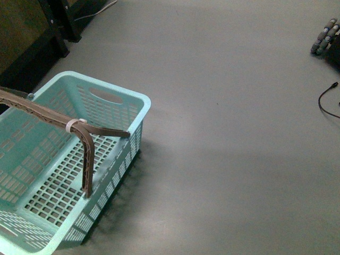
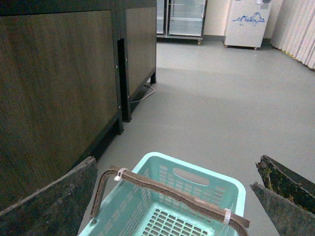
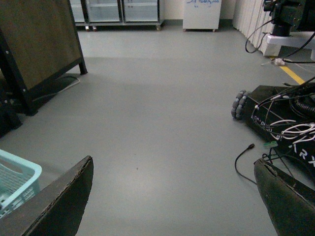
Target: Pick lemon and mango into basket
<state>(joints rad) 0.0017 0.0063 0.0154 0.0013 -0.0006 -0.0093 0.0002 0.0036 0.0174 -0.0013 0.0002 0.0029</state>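
Note:
I will next grab one of the basket's brown bars with my left gripper, by the bar's middle part (image 1: pixel 45 113), to carry the basket to the lemon and mango.
The light-teal basket (image 1: pixel 137 114) stands on the grey floor at the lower left of the front view, with two brown arched bars (image 1: pixel 87 159) across it and nothing inside. It also shows in the left wrist view (image 2: pixel 236 184) and, at one corner, in the right wrist view (image 3: pixel 29 172). My left gripper (image 2: pixel 174 196) is open and empty above the basket's near side. My right gripper (image 3: pixel 172 196) is open and empty above bare floor to the right of the basket. The lemon and the mango are out of view.
A dark wooden cabinet (image 2: pixel 59 83) on black legs stands left of the basket. A black wheeled robot base (image 3: pixel 280 113) with loose cables (image 3: pixel 243 157) sits at the right. Glass-door fridges (image 2: pixel 182 19) and a white unit (image 2: pixel 246 24) stand far back.

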